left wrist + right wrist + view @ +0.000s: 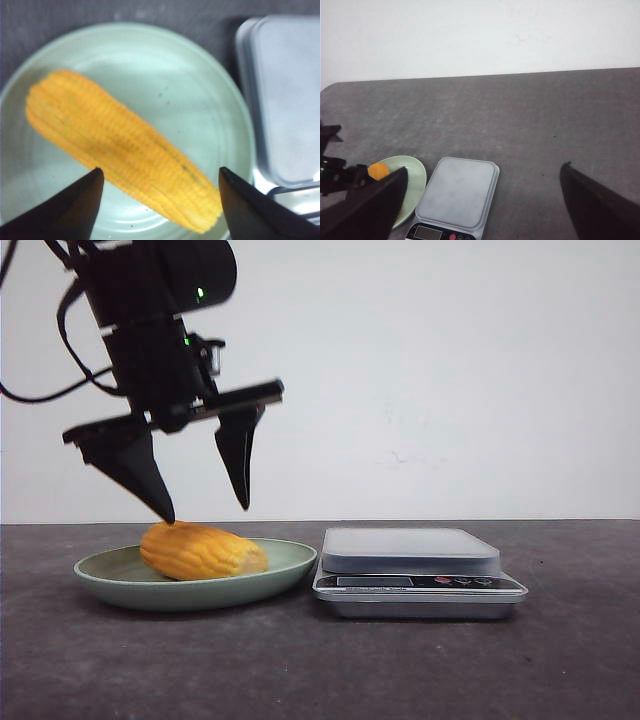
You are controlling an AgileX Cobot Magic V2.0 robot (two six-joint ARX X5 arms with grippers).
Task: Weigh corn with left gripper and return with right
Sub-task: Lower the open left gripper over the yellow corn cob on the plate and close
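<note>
My left gripper should go lower first and then close. Its fingers stop above the top of the corn cob in the green plate, so they would miss if I closed now.
A yellow-orange corn cob lies on its side in a pale green plate left of centre. My left gripper hangs open just above it, one fingertip close to the cob's left end; whether it touches I cannot tell. From the left wrist, the corn runs diagonally across the plate, and the left gripper straddles its thin end with both fingers apart from it. My right gripper is open and empty, high above the scale. The corn shows there as a small orange patch.
A silver kitchen scale with a grey platform stands right beside the plate, its display and buttons facing the front. The tabletop is dark grey, with a white wall behind.
</note>
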